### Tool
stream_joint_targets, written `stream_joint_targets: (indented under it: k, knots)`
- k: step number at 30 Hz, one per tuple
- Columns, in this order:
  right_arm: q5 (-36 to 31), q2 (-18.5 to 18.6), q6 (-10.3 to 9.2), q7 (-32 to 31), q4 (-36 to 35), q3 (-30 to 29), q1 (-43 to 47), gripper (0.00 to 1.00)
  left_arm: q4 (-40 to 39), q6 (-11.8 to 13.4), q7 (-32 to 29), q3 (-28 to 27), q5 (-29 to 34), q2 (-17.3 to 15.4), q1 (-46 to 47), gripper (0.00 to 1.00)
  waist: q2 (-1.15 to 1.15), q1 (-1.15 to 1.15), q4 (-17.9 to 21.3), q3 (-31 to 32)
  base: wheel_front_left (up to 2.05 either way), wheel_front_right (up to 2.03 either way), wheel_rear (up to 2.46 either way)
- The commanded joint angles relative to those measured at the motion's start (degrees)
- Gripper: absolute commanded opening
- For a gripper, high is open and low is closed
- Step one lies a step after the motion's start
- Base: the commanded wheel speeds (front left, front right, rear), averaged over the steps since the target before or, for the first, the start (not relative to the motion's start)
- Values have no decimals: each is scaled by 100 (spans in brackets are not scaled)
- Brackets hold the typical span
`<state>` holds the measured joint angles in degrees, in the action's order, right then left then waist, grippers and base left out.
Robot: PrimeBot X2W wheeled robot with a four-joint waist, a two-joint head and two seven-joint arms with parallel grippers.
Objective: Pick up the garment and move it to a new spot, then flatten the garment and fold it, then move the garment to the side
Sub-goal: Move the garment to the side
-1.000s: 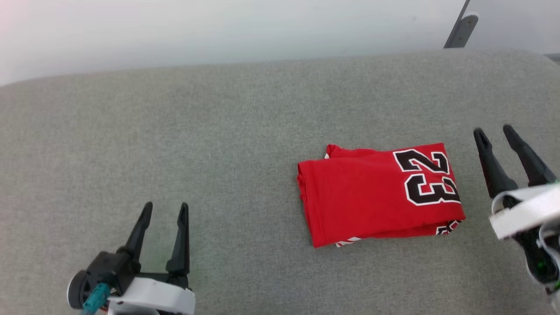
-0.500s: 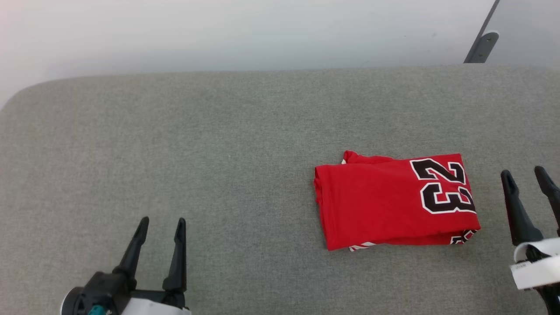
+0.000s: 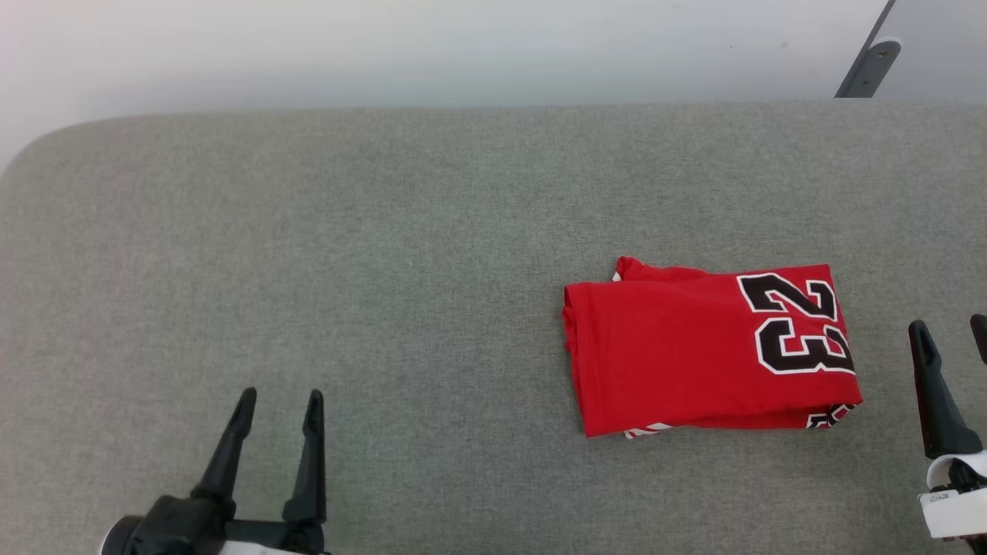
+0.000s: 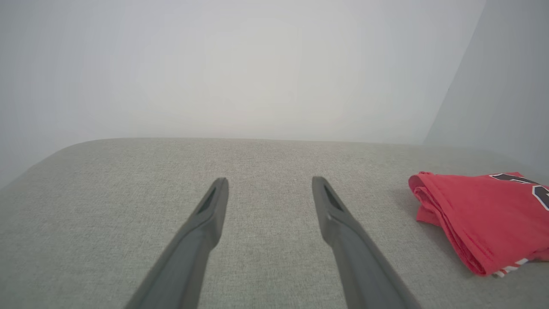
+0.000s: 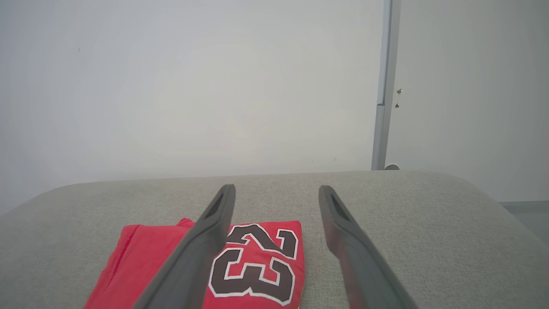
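Observation:
My right gripper is to grab the garment's folded edge (image 3: 852, 356) (image 5: 300, 262) beside the black print next, so that it can move the folded garment to the side.
The garment (image 3: 694, 354) lies folded into a red rectangle on the grey padded surface (image 3: 385, 270), right of centre, with a black "23" outlined in white on its right end and a bit of striped trim at its near edge. My left gripper (image 3: 280, 397) stands open at the lower left, far from the cloth, with nothing between its fingers. My right gripper (image 3: 948, 325) is open at the right edge, just right of the garment and apart from it. In the left wrist view the left gripper (image 4: 269, 180) points over bare surface, the garment (image 4: 480, 231) at right. The right gripper (image 5: 278, 187) hovers to the right of the garment's (image 5: 257, 266) numbered end.
The grey surface has a rounded far-left corner (image 3: 46, 146) and a far edge against a pale wall (image 3: 463, 46). A grey post (image 3: 867, 69) rises behind the far right. Wide bare surface lies left of the garment.
The head camera has shifted, so the whole picture moved. Against the garment, my right gripper has drawn back toward the near right; the left gripper drew back slightly. The garment lies still.

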<state>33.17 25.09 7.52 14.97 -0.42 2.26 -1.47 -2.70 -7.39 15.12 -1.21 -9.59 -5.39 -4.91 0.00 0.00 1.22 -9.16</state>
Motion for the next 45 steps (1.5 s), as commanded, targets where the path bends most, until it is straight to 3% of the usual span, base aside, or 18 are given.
stream_joint_targets:
  k: [1,11,13,18,25,30,34,35,36,37,38,45]
  knots:
    - [-11,-25,-7,26,0,-1,11,100,7,-10,0,9,20,16,93,100,0,0,-14,-35,0,0,0]
    - [48,258,-7,-122,226,46,-520,100,-9,-10,0,129,61,16,380,100,0,0,-103,-291,0,0,0]
    - [90,378,-8,-570,449,75,-724,100,-17,-10,0,156,64,35,496,100,0,0,-104,-398,0,0,0]
    - [385,774,-7,-2360,1004,614,-1445,100,85,-10,0,331,60,43,770,100,0,0,-91,-641,0,0,0]
    - [1162,1211,-8,-4290,1152,1304,-2110,100,98,-10,0,435,56,49,1061,100,0,0,-93,-907,0,0,0]
    - [1412,1195,-8,-5317,1428,1586,-2433,100,142,-11,0,590,97,25,1323,100,0,0,-116,-1207,0,0,0]
    - [1441,1077,-9,-5606,1558,1799,-2446,100,213,-11,-1,738,128,-17,1547,100,0,0,-124,-1428,0,0,0]
    - [1485,1028,-9,-5548,1553,1817,-2458,93,230,-11,0,759,133,-39,1593,100,0,0,-103,-1478,0,0,0]
    - [1506,967,-9,-5486,1537,1829,-2472,46,249,-11,0,763,131,-59,1640,100,0,0,-73,-1517,0,0,0]
    - [1538,916,-8,-5406,1513,1839,-2484,29,263,-11,0,768,129,-80,1675,100,0,0,-33,-1544,0,0,0]
    - [1588,880,-8,-5307,1504,1830,-2497,0,275,-11,-1,772,128,-106,1702,100,0,0,19,-1570,0,0,0]
    - [1661,972,-39,-4304,1706,1507,-2764,0,310,-11,-1,827,136,-374,1876,100,0,0,607,-1669,0,0,0]
